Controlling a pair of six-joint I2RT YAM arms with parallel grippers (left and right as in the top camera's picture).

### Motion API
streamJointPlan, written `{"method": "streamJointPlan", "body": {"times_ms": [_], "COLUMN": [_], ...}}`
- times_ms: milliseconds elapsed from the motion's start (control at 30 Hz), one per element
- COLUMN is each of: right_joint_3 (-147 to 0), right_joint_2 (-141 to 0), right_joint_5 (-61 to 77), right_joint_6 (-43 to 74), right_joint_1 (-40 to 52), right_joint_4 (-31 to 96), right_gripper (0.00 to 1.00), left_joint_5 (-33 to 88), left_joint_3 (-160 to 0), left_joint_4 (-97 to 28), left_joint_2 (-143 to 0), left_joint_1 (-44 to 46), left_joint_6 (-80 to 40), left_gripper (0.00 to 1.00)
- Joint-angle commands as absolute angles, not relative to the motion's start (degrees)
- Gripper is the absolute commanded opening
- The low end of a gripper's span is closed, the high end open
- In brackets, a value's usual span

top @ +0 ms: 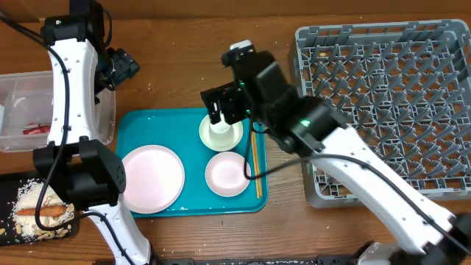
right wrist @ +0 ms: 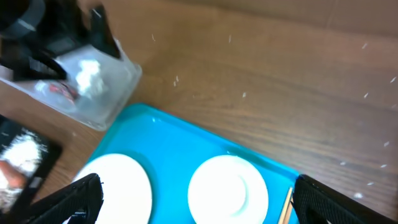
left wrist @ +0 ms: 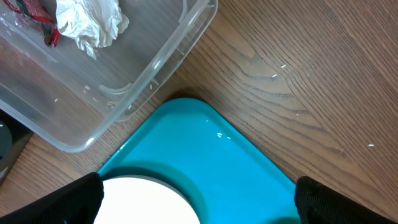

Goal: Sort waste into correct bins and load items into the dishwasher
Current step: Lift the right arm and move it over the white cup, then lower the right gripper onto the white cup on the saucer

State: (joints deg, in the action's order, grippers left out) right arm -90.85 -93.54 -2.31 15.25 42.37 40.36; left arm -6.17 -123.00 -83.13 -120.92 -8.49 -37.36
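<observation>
My right gripper grabs the small white cup across its opposite outer sides next, leaving the cup's lower end to load into the dish rack.
My right gripper (top: 224,116) hangs open over the small white cup (top: 219,134), which stands on a white plate (right wrist: 228,190) on the teal tray (top: 193,193). Also on that tray are a large pale pink plate (top: 152,177), a small pale pink bowl (top: 227,174) and chopsticks (top: 255,165). My left gripper (top: 120,68) is open and empty above the tray's far left corner (left wrist: 230,158), beside the clear tub (left wrist: 143,68). In the tub lie the tissue ball (left wrist: 87,22) and the red wrapper (left wrist: 37,12). Rice crumbs and an orange stick (top: 44,211) lie on the black tray (top: 11,184).
The grey dish rack (top: 390,103) fills the right side of the table, close to the teal tray's right edge. Bare wooden tabletop (top: 176,73) lies behind the tray. The left arm's white links (top: 70,96) stand over the tub and black tray.
</observation>
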Motion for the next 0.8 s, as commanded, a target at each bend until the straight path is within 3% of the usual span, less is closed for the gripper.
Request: {"method": "streamJointPlan", "body": {"times_ms": [0,433,767], "right_joint_3": [-91.9,-91.8,-91.8], "right_joint_2": [-99.3,-115.3,-119.3], "right_joint_5": [-0.3,1.4,-5.2], "right_joint_6": [15.0,18.0,18.1], "right_joint_1": [42.4,43.2,46.2], "right_joint_4": [39.4,41.9,41.3], "right_gripper": [1.00,0.97,0.97], "left_joint_5": [-6.3,-6.3,-6.3], "left_joint_3": [-123.5,-123.5,-123.5], "left_joint_4": [-83.3,-83.3,-83.3], "left_joint_2": [-120.6,-120.6,-120.6], "left_joint_1": [-8.3,-8.3,-8.3], "left_joint_6": [-37.7,-37.7,-37.7], "left_gripper": [1.00,1.00,1.00]}}
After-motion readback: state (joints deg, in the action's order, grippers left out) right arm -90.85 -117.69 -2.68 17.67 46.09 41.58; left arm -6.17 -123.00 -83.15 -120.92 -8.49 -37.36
